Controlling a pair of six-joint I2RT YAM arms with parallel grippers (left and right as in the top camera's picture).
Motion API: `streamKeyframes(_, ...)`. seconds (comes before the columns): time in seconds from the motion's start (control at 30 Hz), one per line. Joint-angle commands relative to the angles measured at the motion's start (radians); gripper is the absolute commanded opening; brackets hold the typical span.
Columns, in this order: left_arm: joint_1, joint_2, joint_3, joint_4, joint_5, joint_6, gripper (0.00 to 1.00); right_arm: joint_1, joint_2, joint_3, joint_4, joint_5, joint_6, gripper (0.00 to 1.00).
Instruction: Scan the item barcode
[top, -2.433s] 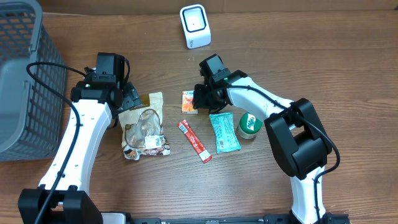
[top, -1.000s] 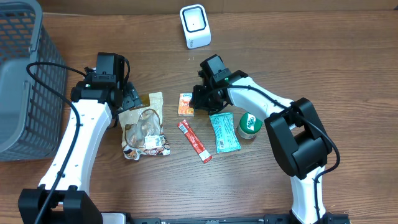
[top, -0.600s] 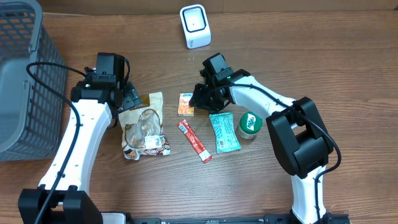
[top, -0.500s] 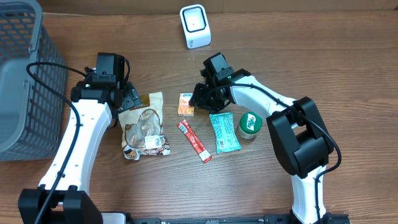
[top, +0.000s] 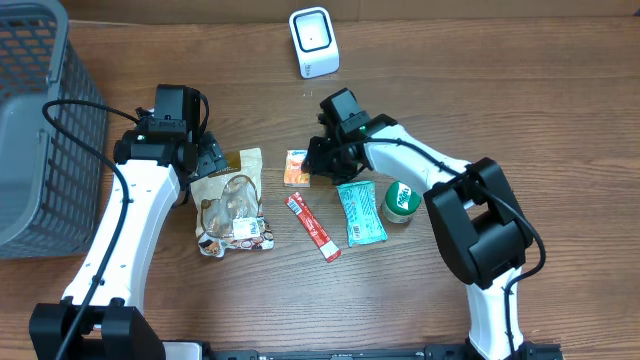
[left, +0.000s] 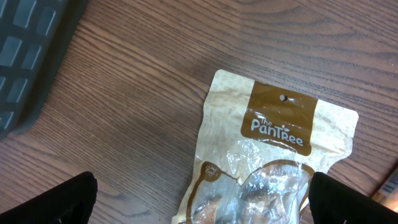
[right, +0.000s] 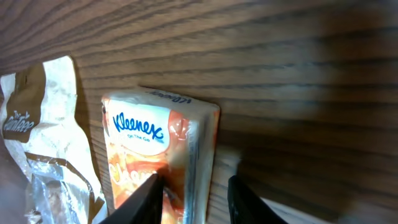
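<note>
My right gripper has the tissue pack's side edge in the gap between its fingers, so closing now would catch the pack.
A small orange Kleenex tissue pack lies flat on the wooden table; in the right wrist view the pack has its logo facing up. My right gripper is low at the pack's right edge, open only narrowly. One finger rests over the pack's top and the other stands on bare wood beside it, with a sliver of table showing between. My left gripper hovers wide open over a Pantree snack bag. The white scanner stands at the back.
The Pantree bag lies left of centre, a red stick pack, a teal packet and a green-lidded cup below the right arm. A grey mesh basket fills the left edge.
The Kleenex pack has slid slightly left along the table, with my right gripper following it. The left arm has not moved.
</note>
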Motion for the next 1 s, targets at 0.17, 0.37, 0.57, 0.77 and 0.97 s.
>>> streamKeyframes(0.17,-0.001,-0.021,0.017,-0.002,0.004,0.008,1.00,0.012,0.012,-0.015,0.011,0.021,0.000,0.12)
streamKeyframes(0.37,-0.001,-0.021,0.017,-0.002,0.005,0.008,1.00,-0.045,0.012,-0.014,0.011,-0.164,0.000,0.04)
streamKeyframes(0.57,-0.001,-0.021,0.017,-0.002,0.004,0.008,0.99,-0.135,0.006,0.000,0.001,-0.365,0.000,0.04)
streamKeyframes(0.77,-0.001,-0.021,0.017,-0.002,0.004,0.008,1.00,-0.156,-0.084,0.015,-0.002,-0.272,0.000,0.04)
streamKeyframes(0.97,-0.001,-0.021,0.017,-0.002,0.004,0.008,0.99,-0.156,-0.231,0.015,0.072,-0.336,-0.008,0.04)
